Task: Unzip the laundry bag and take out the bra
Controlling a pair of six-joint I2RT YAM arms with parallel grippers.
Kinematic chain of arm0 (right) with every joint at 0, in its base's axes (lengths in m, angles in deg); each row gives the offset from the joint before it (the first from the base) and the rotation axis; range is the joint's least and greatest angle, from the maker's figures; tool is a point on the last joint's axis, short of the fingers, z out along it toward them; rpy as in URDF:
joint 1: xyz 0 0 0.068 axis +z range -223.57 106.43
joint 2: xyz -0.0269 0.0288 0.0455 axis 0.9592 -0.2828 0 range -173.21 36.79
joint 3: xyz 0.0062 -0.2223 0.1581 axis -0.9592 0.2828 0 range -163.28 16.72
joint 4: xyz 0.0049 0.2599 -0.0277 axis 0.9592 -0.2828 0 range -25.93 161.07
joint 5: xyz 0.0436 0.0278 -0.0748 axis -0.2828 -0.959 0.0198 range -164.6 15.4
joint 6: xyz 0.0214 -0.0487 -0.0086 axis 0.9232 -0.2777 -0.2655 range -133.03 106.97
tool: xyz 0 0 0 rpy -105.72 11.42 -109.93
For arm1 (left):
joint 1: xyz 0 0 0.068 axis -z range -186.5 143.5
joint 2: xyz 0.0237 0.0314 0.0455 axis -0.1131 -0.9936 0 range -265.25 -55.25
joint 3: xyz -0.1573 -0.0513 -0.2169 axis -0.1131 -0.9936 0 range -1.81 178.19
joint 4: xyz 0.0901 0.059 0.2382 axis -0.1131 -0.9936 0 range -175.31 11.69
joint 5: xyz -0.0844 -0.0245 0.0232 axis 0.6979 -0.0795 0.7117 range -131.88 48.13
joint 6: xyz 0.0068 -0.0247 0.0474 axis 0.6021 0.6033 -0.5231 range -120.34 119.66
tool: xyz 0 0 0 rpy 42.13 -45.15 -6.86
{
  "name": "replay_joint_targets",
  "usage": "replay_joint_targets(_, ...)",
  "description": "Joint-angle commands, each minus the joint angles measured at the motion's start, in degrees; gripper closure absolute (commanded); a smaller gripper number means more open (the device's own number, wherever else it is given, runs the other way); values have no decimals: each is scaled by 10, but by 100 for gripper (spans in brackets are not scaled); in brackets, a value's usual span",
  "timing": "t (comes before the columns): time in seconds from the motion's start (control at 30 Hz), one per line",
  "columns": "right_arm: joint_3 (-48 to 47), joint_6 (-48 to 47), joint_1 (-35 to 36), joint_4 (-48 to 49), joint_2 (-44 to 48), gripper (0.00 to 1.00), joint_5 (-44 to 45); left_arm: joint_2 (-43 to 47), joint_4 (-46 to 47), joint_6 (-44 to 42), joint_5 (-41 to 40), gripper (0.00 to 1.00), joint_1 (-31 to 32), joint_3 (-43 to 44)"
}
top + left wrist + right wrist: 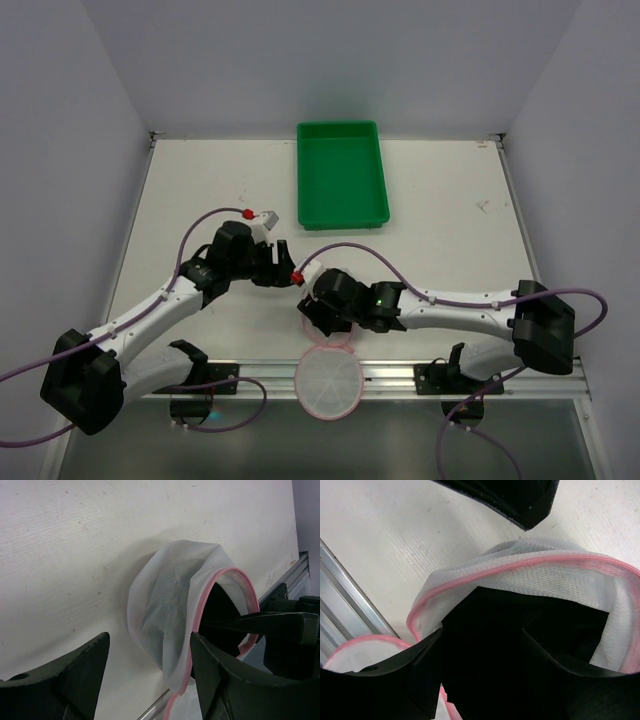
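Observation:
My right gripper closes on the bra (325, 321) next, since the bra fills the space between my fingers inside the laundry bag's pink-trimmed opening. Closing now would catch it.
The laundry bag (330, 378), white mesh with pink zipper trim, lies at the table's front edge. Its round flap is unzipped and hangs over the rail. In the right wrist view the bag's mouth (530, 575) is open, and the black bra (485, 630) fills it. My right gripper (482, 665) is open inside the mouth, with its jaws on either side of the bra. It shows over the bag in the top view (322, 322). My left gripper (150, 675) is open and empty just left of the bag (165, 605), and appears in the top view (284, 264).
A green tray (342, 172) stands at the back centre. An aluminium rail (400, 372) runs along the front edge beside the bag. My two grippers are close together near the front centre. White walls close in the table.

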Motion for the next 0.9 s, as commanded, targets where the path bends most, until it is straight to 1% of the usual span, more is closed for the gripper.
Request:
replay_joint_targets(0.0, -21, -15, 2, -10, -9, 39, 20, 3, 32, 7, 20, 31, 2, -3)
replay_joint_targets(0.07, -19, -14, 2, -10, -13, 46, 20, 3, 36, 9, 28, 32, 2, -5)
replay_joint_targets(0.1, -17, -14, 2, -8, -14, 57, 20, 4, 38, 9, 30, 32, 3, -5)
replay_joint_targets(0.17, -15, -16, 2, -6, -13, 72, 27, 5, 38, 11, 36, 32, 3, -6)
replay_joint_targets(0.2, -12, -16, 1, -2, -11, 88, 27, 6, 40, 12, 38, 32, 3, -7)
replay_joint_targets(0.23, -10, -16, 0, 2, -6, 95, 26, 8, 40, 15, 44, 32, 2, -6)
replay_joint_targets(0.27, -8, -14, -1, 6, 5, 100, 22, 11, 43, 16, 46, 32, 3, -7)
replay_joint_targets(0.5, 19, -6, -18, 69, 70, 100, -5, 21, 56, 31, 50, 32, 8, -7)
replay_joint_targets(0.67, 32, 1, -41, 89, 99, 100, -23, 9, 67, 40, 46, 33, 23, -7)
replay_joint_targets(0.77, 42, 3, -48, 96, 118, 100, -28, 0, 76, 47, 40, 36, 32, -9)
replay_joint_targets(0.87, 54, 14, -59, 115, 144, 100, -44, -13, 91, 54, 33, 43, 46, -8)
